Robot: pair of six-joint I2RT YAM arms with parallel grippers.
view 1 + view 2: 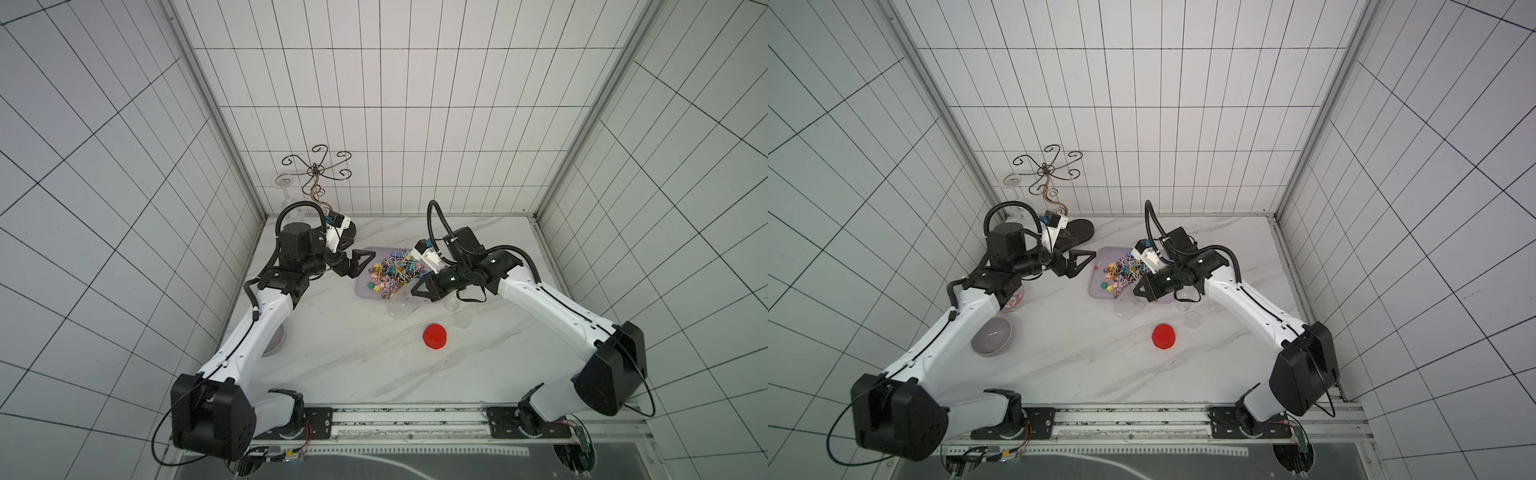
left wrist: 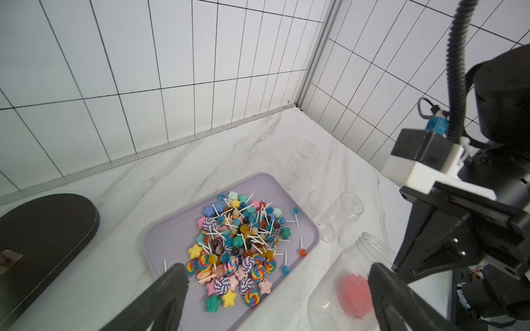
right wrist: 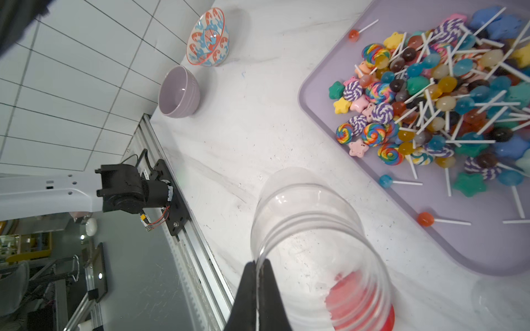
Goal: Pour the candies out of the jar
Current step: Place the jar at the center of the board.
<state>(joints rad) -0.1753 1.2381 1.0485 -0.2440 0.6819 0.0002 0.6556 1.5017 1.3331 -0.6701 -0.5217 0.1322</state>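
Note:
The jar hangs tilted above the bare table beside the tray and would drop and topple if released now, so my right gripper brings it down first, then releases.
The candies (image 1: 392, 272) (image 1: 1121, 274) lie heaped on a lilac tray (image 1: 365, 293) (image 2: 172, 238): stars, striped swirls and small lollipops (image 2: 238, 243) (image 3: 430, 100). The clear jar (image 1: 401, 307) (image 1: 1125, 305) (image 3: 309, 229) is empty and hangs tilted beside the tray's front edge. My right gripper (image 1: 415, 291) (image 3: 259, 266) is shut on the jar's rim, with one finger inside and one outside. At the tray's left side my left gripper (image 1: 359, 264) (image 2: 278, 272) stands wide open, holding nothing. The left wrist view shows the jar (image 2: 344, 280) by one fingertip.
A red lid (image 1: 434, 336) (image 1: 1163, 336) lies in front of the jar. Two smaller clear jars (image 2: 341, 217) (image 2: 301, 163) rest right of the tray. A lilac bowl (image 1: 992, 336) and a patterned bowl (image 3: 208, 37) sit at the left. A wire stand (image 1: 318, 170) on a dark base (image 2: 43, 243) occupies the back left corner.

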